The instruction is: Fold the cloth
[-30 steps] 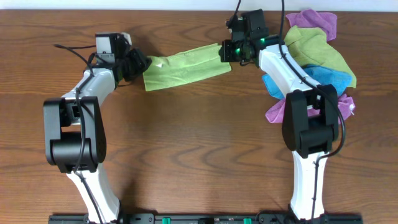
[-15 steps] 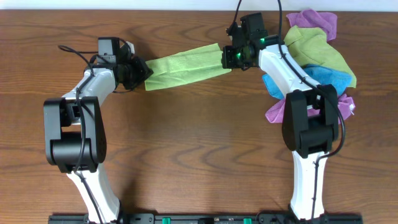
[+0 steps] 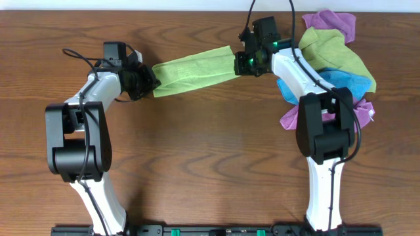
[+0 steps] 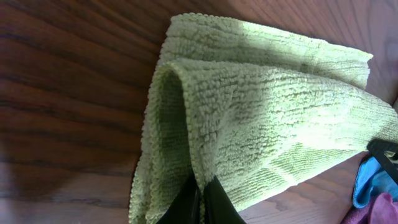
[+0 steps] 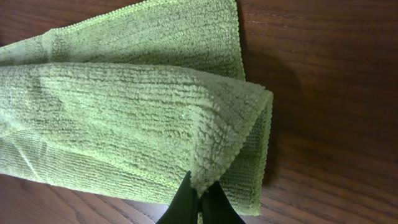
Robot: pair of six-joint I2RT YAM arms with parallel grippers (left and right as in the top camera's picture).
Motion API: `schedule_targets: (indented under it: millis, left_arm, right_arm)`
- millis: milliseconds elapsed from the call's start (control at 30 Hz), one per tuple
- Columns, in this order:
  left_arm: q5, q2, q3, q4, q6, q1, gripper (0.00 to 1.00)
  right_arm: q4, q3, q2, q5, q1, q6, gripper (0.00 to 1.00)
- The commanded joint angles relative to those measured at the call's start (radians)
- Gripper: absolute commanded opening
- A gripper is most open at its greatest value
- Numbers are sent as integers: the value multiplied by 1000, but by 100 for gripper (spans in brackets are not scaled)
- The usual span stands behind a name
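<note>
The lower layer of the green cloth lies flat just below the cloth's folded corner. My right gripper needs to open now, and the folded corner would settle there.
A green cloth lies stretched as a long folded strip at the far middle of the wooden table. My left gripper is shut on its left end; in the left wrist view the fingers pinch a folded layer of the cloth. My right gripper is shut on its right end; in the right wrist view the fingers pinch a folded corner of the cloth. Both ends are lifted slightly, with a lower layer lying on the table.
A pile of other cloths, green, blue and purple, lies at the far right, beside the right arm. A bit of blue and purple cloth shows at the edge of the left wrist view.
Both grippers have moved slightly toward me and down with the cloth ends. The strip has stayed in about the same place, and the upper layer has come over the lower one.
</note>
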Motion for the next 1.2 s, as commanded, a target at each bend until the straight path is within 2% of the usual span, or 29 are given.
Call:
schedule_targets:
  millis: [0,267,300,333,367,433,467,767,800,833,867,900,933,967,1033,1167]
  left_arm:
    - [-22,-1,11,-20,32,10,5]
    - [-29,-1,11,-42,42,9,6]
    - [-29,-1,11,-40,45,9,15]
    - [-29,-1,11,-39,46,10,31]
    - [-27,-1,12,-38,48,11,39]
    - [-21,-1,16,-39,51,17,50]
    - [-8,-5,23,-40,67,23,56]
    - [45,-137,139,-108,172,35,56]
    - [45,-153,148,-112,189,32,57]
    - [35,-175,160,-116,208,26,57]
    - [12,-198,170,-121,220,19,54]
    - [-17,-216,174,-123,233,11,38]
    - [-74,-235,174,-124,243,0,13]
    - [-157,-243,174,-128,243,-16,6]
    - [-311,-232,172,-130,242,-53,6]
    - [-460,-174,172,-122,242,-118,6]
  right_arm:
    - [0,18,18,9,-5,-19,2]
    - [0,18,18,34,-4,-19,1]
    - [2,18,18,34,-4,-19,7]
    - [4,18,18,34,-5,-19,22]
    - [6,18,18,34,-5,-19,33]
    - [8,18,11,34,-6,-19,41]
    - [8,19,2,34,-8,-19,50]
    - [34,21,-159,38,-19,-60,75]
    - [42,21,-181,38,-19,-65,75]
    - [53,21,-208,38,-19,-69,70]
    - [64,21,-232,38,-18,-77,53]
    - [71,21,-251,38,-14,-85,25]
    - [78,21,-270,39,-9,-108,1]
    - [79,21,-279,67,-2,-122,1]
    - [71,21,-271,162,19,-124,1]
    - [67,21,-209,198,50,-146,1]
